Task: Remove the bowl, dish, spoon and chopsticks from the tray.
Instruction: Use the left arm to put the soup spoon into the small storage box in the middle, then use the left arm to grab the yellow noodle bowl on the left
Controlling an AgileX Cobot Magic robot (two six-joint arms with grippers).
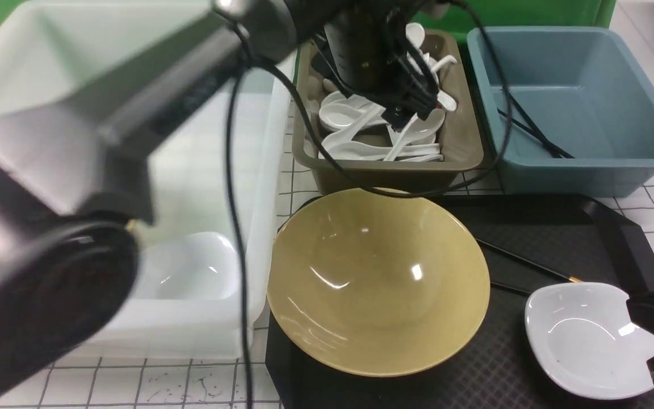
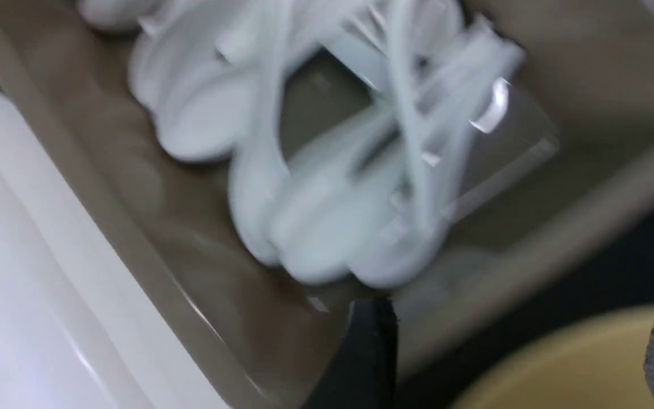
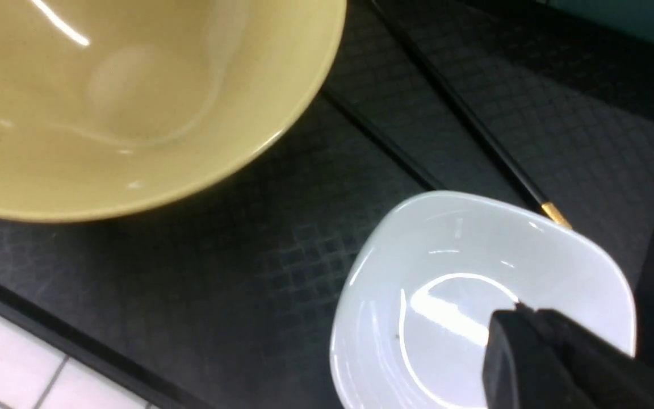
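My left gripper grabs the yellow bowl by its thin rim next, since the bowl's opening spreads far wider than my fingers reach.
The mustard-yellow bowl stands on the black tray, with the small white dish to its right. The black chopsticks lie on the tray behind the dish, one with a gold tip. My left gripper hangs open and empty over the olive-brown tub, which holds several white spoons. I cannot tell the spoon of the task from the others. In the left wrist view, the fingers stand far apart. My right gripper is shut just above the dish.
A blue tub at the back right holds thin black sticks. A large white tub on the left holds another white dish. My left arm and its cable cross over the white tub and the bowl's far rim.
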